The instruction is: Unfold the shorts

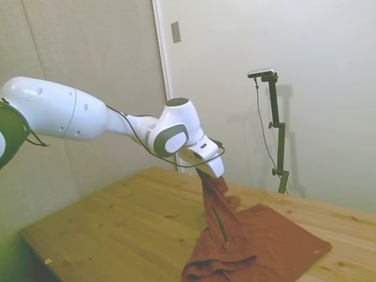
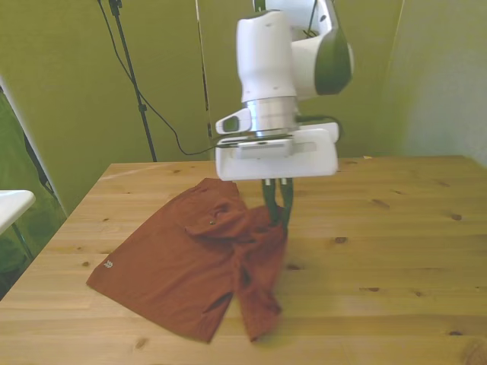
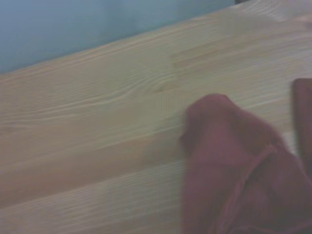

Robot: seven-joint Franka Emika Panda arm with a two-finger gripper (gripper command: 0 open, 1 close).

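I should keep holding the shorts with my gripper and move the fold about 8 cm across, away from the rest of the shorts, and about 1 cm down before I let go. The fold [image 1: 212, 197] [image 3: 214, 131] hangs upright from my fingers, above the wood.
The rust-orange shorts [image 2: 175, 262] lie on the wooden table [image 2: 380, 251], most of the fabric flat toward the front view's left. One part of the cloth is pulled up off the table into a hanging fold [image 1: 216, 202]. My gripper [image 2: 278, 205] is shut on the top of that raised fold, a hand's height above the wood. A dark zip [image 1: 221, 226] runs down the lifted fabric. A small pale tag [image 2: 107, 265] shows at the flat hem. In the wrist view the shorts [image 3: 234, 165] appear as a blurred red bunch over the wood.
Bare table [image 1: 117, 223] spreads on the side of the shorts toward the front view's right. A white object's edge [image 2: 11, 204] stands beyond the table at the front view's left.
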